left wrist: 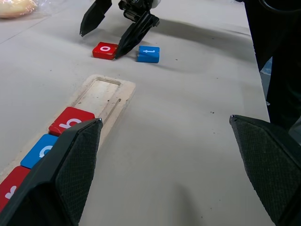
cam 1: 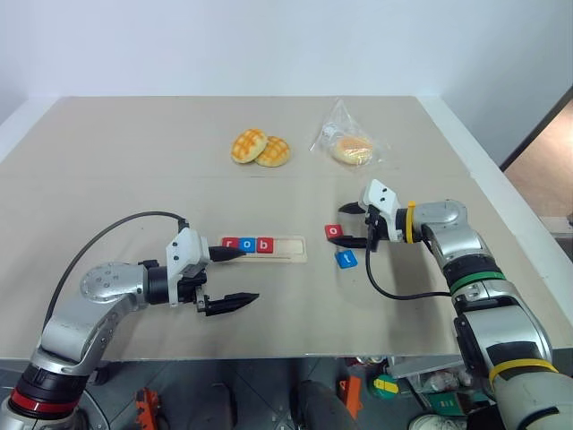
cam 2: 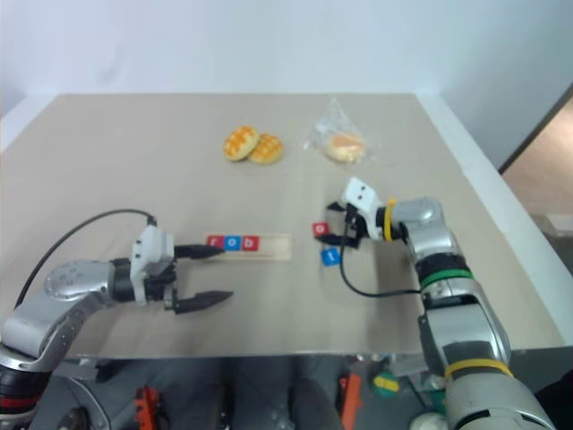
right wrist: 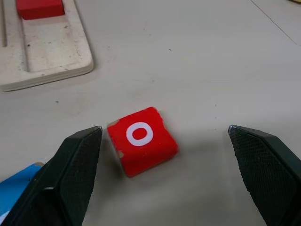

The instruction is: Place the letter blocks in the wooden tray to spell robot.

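My right gripper should next grab the red o block by its sides, so that it can add the next letter of robot to the tray (cam 1: 291,249) (right wrist: 51,47).
The wooden tray (cam 1: 291,249) lies at mid-table with a red r (cam 1: 230,243), a blue o (cam 1: 246,244) and a red b (cam 1: 264,245) in its left part; its right end is bare. To its right, a red o block (cam 1: 333,231) and a blue t block (cam 1: 346,259) lie on the table. My right gripper (cam 1: 351,225) is open and straddles the red o block (right wrist: 142,140), one fingertip (right wrist: 94,134) close against its corner. My left gripper (cam 1: 248,275) is open just in front of the tray's left end, holding nothing.
Two golden buns (cam 1: 260,148) and a bagged bun (cam 1: 351,148) sit at the back of the table. The table's front edge (cam 1: 269,356) runs close below my left gripper. A black cable (cam 1: 394,291) loops under my right wrist.
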`<state>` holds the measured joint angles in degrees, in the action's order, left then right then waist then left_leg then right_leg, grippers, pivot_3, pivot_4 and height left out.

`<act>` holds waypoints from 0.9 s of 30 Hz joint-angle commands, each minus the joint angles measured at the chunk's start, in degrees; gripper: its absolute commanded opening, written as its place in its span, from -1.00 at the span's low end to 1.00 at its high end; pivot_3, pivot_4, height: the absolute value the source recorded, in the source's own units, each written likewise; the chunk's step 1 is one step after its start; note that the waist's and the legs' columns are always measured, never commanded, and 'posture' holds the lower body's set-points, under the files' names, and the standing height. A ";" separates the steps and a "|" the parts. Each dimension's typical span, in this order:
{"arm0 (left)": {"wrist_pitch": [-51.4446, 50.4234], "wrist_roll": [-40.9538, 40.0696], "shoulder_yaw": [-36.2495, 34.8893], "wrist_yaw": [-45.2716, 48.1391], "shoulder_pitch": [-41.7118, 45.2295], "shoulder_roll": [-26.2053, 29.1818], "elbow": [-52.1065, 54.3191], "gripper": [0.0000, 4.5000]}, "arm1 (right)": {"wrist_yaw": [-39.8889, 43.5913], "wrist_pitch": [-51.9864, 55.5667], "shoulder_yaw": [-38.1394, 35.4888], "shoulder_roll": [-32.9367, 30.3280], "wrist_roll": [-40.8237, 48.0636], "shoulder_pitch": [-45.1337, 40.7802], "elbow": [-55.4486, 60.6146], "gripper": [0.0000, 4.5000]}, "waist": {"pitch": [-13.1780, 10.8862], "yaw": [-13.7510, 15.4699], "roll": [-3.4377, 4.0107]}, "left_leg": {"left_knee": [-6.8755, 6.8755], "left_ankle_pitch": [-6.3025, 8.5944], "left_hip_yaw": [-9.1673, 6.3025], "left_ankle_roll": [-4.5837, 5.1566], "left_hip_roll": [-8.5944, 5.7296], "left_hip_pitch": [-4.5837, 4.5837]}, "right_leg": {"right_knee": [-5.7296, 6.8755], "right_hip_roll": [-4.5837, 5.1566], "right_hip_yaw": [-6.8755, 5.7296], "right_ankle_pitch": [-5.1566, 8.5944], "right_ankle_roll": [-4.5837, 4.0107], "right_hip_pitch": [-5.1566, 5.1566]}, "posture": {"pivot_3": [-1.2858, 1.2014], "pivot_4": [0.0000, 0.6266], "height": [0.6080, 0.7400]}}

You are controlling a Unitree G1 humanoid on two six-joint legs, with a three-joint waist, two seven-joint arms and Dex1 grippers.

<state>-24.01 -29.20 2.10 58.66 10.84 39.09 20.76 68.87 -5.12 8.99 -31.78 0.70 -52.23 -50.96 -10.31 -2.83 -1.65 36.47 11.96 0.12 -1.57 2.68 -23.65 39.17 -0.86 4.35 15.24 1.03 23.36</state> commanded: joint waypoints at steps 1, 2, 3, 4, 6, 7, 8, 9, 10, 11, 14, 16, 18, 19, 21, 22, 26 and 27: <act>0.88 0.38 -1.31 -0.89 -0.54 0.46 1.73 1.00 | 0.15 -3.60 0.46 0.79 -1.55 -1.93 -3.18 0.87 | 0.00 -0.01 0.00 | 0.00 0.00 0.00 0.00 0.00 0.00 | 0.00 0.00 0.00 0.00 0.00 0.00 | 0.03 -0.52 1.00; 0.91 0.40 -1.37 -0.96 -0.66 0.47 1.77 1.00 | 0.37 -3.66 0.47 0.89 -1.60 -1.96 -3.44 0.87 | 0.00 -0.01 0.00 | 0.00 0.00 0.00 0.00 0.00 0.01 | 0.00 0.00 0.00 0.00 0.00 0.00 | 0.03 -0.52 1.00; 0.92 0.42 -1.42 -1.03 -0.75 0.49 1.80 1.00 | 0.59 -3.70 0.46 0.96 -1.64 -2.01 -3.64 0.87 | 0.00 0.01 0.00 | 0.00 0.00 -0.01 0.00 0.00 0.01 | 0.00 0.00 0.00 0.00 0.00 -0.01 | 0.03 -0.52 1.00; 1.00 0.46 -1.45 -1.11 -0.81 0.53 1.76 1.00 | 0.89 -3.75 0.51 1.02 -1.83 -2.09 -3.94 0.87 | 0.00 0.01 0.00 | 0.00 0.00 -0.02 0.00 0.00 0.01 | 0.00 0.00 -0.01 0.00 0.00 -0.01 | 0.03 -0.52 1.00; 1.16 0.54 -1.49 -1.24 -0.84 0.62 1.63 1.00 | 1.27 -4.03 0.63 1.09 -2.12 -2.14 -4.43 0.87 | 0.00 0.00 0.00 | 0.00 0.00 -0.01 0.00 0.00 0.02 | 0.00 0.00 0.00 -0.01 -0.01 -0.02 | 0.03 -0.52 1.00; 1.22 0.56 -1.50 -1.27 -0.84 0.64 1.57 1.00 | 1.30 -4.20 0.64 1.12 -2.17 -2.17 -4.64 0.87 | 0.00 0.00 0.00 | 0.00 0.00 -0.01 0.00 0.00 0.03 | 0.00 0.00 0.00 -0.01 -0.01 -0.03 | 0.03 -0.52 1.00; 1.26 0.59 -1.52 -1.28 -0.77 0.67 1.41 1.00 | 1.59 -4.05 0.55 1.22 -2.02 -2.24 -4.83 0.87 | 0.00 0.00 0.00 | 0.00 0.00 0.00 0.00 0.00 0.05 | 0.01 0.00 0.00 -0.01 -0.02 -0.04 | 0.03 -0.52 1.00; 1.28 0.62 -1.54 -1.27 -0.73 0.69 1.28 1.00 | 1.83 -3.68 0.39 1.39 -1.80 -2.38 -4.90 0.87 | 0.00 0.01 0.00 | 0.00 0.00 0.00 0.00 0.00 0.05 | 0.01 0.00 0.00 -0.01 -0.02 -0.04 | 0.03 -0.52 1.00; 1.27 0.63 -1.53 -1.26 -0.69 0.72 1.19 1.00 | 2.13 -3.02 0.19 1.60 -1.52 -2.55 -4.79 0.87 | 0.00 0.01 0.00 | 0.00 0.00 -0.01 0.00 0.00 0.05 | 0.01 0.00 -0.01 -0.01 -0.02 -0.05 | 0.03 -0.52 1.00; 1.23 0.65 -1.49 -1.28 -0.63 0.75 1.10 1.00 | 2.40 -1.82 -0.07 1.88 -1.14 -2.79 -4.60 0.87 | 0.00 0.01 0.00 | 0.01 0.00 -0.01 0.00 0.00 0.06 | 0.01 0.00 -0.01 -0.01 -0.02 -0.05 | 0.03 -0.52 1.00; 1.32 0.82 -1.34 -1.27 -0.46 0.79 0.82 1.00 | 2.20 1.73 0.10 2.38 -1.07 -3.02 -3.21 0.87 | 0.00 0.00 0.00 | 0.01 0.00 0.00 0.00 0.00 0.06 | 0.01 0.00 -0.01 -0.01 -0.02 -0.05 | 0.03 -0.52 1.00; 1.32 0.88 -1.29 -1.29 -0.36 0.76 0.73 1.00 | 2.52 2.23 0.00 2.51 -0.78 -2.79 -2.56 0.87 | 0.00 -0.05 0.00 | 0.00 0.00 0.00 0.00 0.01 0.07 | 0.01 0.00 0.00 -0.01 -0.02 -0.05 | 0.03 -0.52 1.00; 1.31 0.97 -1.22 -1.30 -0.22 0.71 0.61 1.00 | 2.58 2.60 -0.04 2.52 -0.92 -2.51 -2.17 0.87 | 0.00 -0.10 0.00 | 0.00 0.00 0.00 0.00 0.03 0.08 | 0.02 -0.03 0.01 -0.02 -0.04 -0.05 | 0.03 -0.52 1.00; 1.36 1.06 -1.16 -1.30 -0.15 0.68 0.52 1.00 | 2.53 2.82 0.00 2.49 -1.09 -2.36 -2.09 0.87 | 0.00 -0.10 0.00 | 0.00 0.00 0.00 0.00 0.04 0.10 | 0.02 -0.05 0.01 -0.03 -0.06 -0.06 | 0.03 -0.52 1.00; 1.42 1.23 -1.05 -1.28 0.01 0.63 0.34 1.00 | 2.26 3.39 0.19 2.31 -1.54 -2.10 -2.08 0.87 | 0.00 -0.10 0.00 | 0.00 -0.01 0.00 -0.01 0.07 0.14 | 0.03 -0.09 0.01 -0.05 -0.09 -0.06 | 0.03 -0.52 1.00; 1.48 1.35 -1.00 -1.25 0.07 0.60 0.23 1.00 | 2.15 3.55 0.27 2.22 -1.72 -2.00 -2.09 0.87 | 0.00 -0.10 0.00 | 0.00 -0.01 -0.01 0.00 0.07 0.14 | 0.04 -0.09 0.01 -0.05 -0.09 -0.06 | 0.03 -0.52 1.00; 1.55 1.72 -0.92 -1.20 0.24 0.53 -0.13 1.00 | 2.40 4.18 0.26 2.23 -1.62 -1.79 -1.58 0.87 | 0.00 -0.10 0.00 | 0.00 -0.01 0.01 -0.01 0.07 0.13 | 0.03 -0.08 0.02 -0.05 -0.09 -0.06 | 0.03 -0.52 1.00; 1.58 1.76 -0.94 -1.21 0.23 0.51 -0.14 1.00 | 2.51 4.31 0.26 2.24 -1.59 -1.74 -1.43 0.87 | 0.00 -0.10 0.00 | 0.00 -0.01 0.01 -0.01 0.06 0.13 | 0.03 -0.08 0.02 -0.05 -0.09 -0.07 | 0.03 -0.52 1.00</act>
<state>-23.51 -27.81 2.03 57.53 10.04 39.24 20.44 70.69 -1.67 8.95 -29.49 -0.65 -54.41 -54.58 -10.31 -2.93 -1.64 36.47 11.96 0.14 -1.58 2.74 -23.51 39.20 -0.94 4.37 15.19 0.94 23.29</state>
